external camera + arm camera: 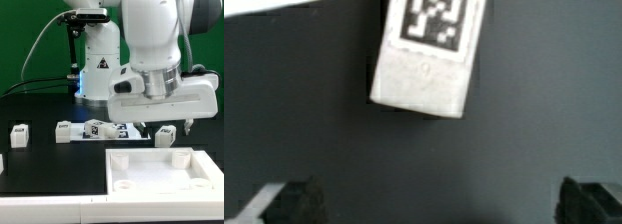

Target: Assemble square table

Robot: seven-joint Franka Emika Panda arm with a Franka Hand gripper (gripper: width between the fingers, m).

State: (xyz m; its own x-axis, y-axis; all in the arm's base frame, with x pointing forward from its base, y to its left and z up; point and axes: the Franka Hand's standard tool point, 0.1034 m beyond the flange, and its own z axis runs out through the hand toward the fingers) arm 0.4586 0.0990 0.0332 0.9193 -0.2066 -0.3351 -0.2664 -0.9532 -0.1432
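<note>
The white leg (165,137) (429,65) is ahead of my gripper's fingers. My gripper needs to move about 4 cm toward the leg and about 2 cm down first and then close on it.
The square table's white top panel (152,172) lies at the front right of the black table, rim up, with round sockets in its corners. Just behind its far edge a short white tagged leg (166,134) lies on the black surface. My gripper (165,124) hangs just short of this leg and a little higher, open, its two dark fingers spread to either side. In the wrist view the same leg (427,60) lies ahead of my gripper (438,205), whose fingertips (288,204) stand wide apart with only bare black surface between them. Nothing is held.
More tagged white legs lie in a row on the exterior view's left (18,133) (64,130) (97,127). The marker board (122,128) lies behind them by the arm's base (100,70). A white piece (2,164) shows at the left edge.
</note>
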